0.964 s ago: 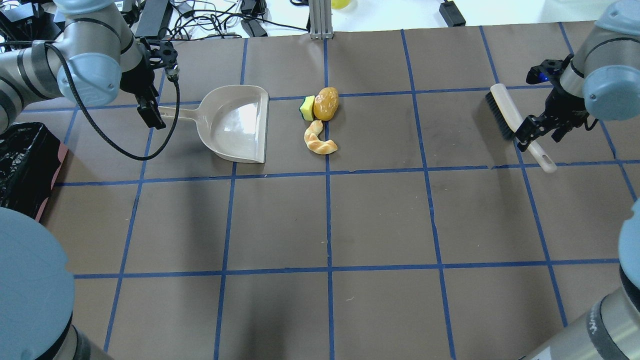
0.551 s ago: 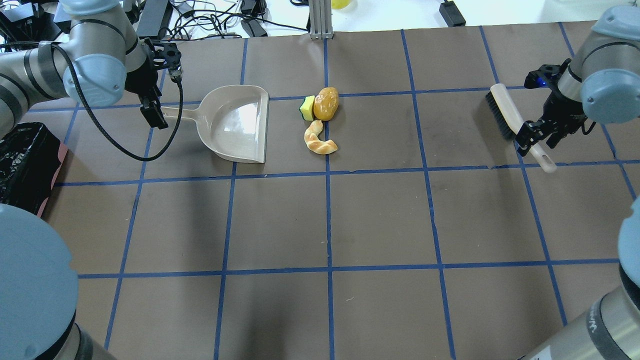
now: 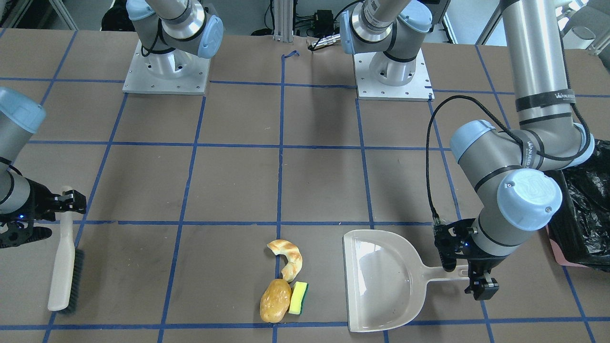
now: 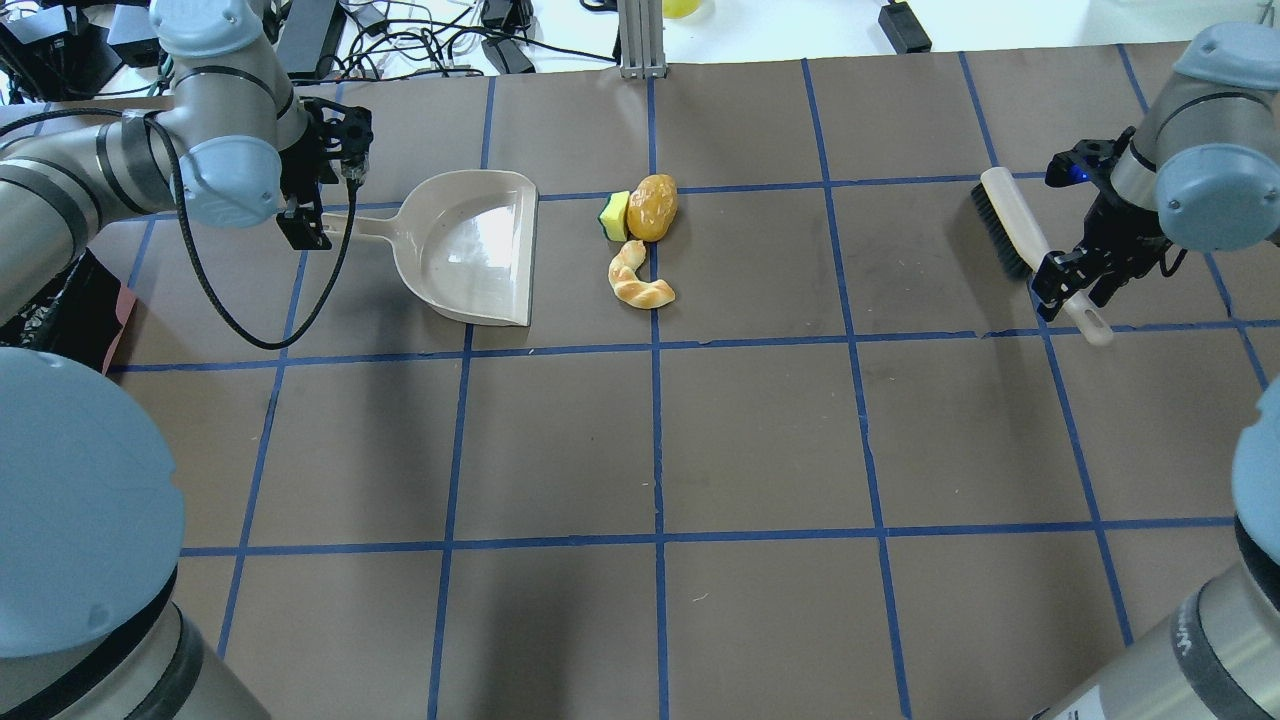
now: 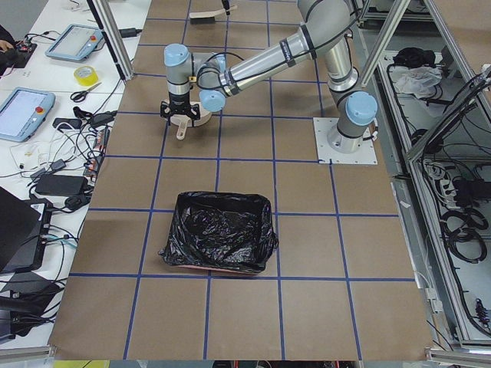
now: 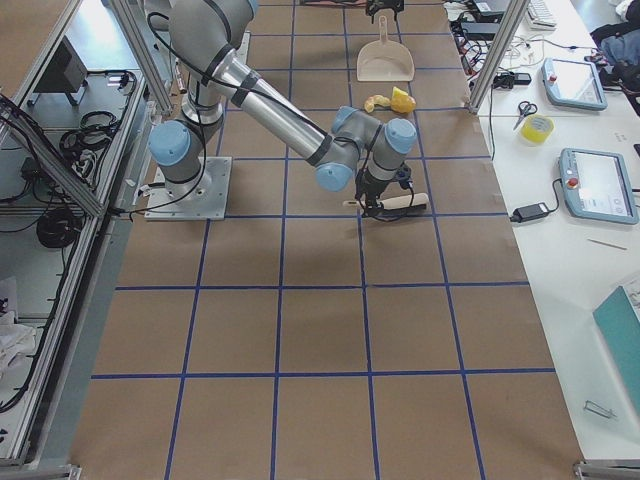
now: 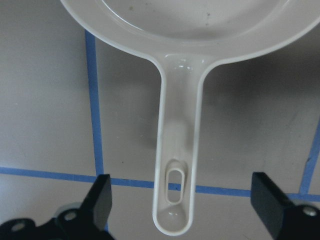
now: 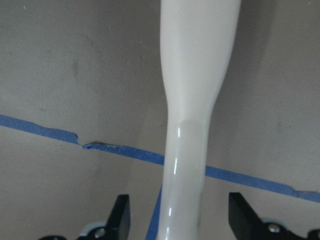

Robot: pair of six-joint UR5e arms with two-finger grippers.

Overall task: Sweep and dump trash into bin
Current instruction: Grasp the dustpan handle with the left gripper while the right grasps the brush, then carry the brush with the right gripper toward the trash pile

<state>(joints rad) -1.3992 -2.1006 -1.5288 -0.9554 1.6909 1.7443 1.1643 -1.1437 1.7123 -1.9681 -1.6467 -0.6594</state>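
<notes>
The left gripper should carry the swept trash to the bin (image 3: 583,211), so it should next grab the beige dustpan by its handle (image 3: 446,273).
The trash lies together in the middle of the table: a croissant (image 4: 640,277), a brown potato (image 4: 653,206) and a yellow-green sponge (image 4: 613,216). Left of it lies a beige dustpan (image 4: 470,245), mouth toward the trash. My left gripper (image 7: 182,210) is open, its fingers on either side of the dustpan handle's end (image 3: 469,276). Far right lies a white brush (image 4: 1030,245) with black bristles. My right gripper (image 8: 181,220) is open around the brush handle (image 4: 1070,285). The bin (image 5: 219,241), lined with a black bag, stands at the table's left end (image 3: 584,214).
Blue tape lines grid the brown table. Cables, power bricks and a metal post (image 4: 640,40) sit beyond the far edge. The two arm bases (image 3: 164,71) stand on the near side. Tablets and tools lie on side benches (image 6: 590,180).
My left wrist has shifted right and settled over the dustpan handle's end. My right gripper has dropped lower along the brush handle. Trash, dustpan and brush have not moved.
</notes>
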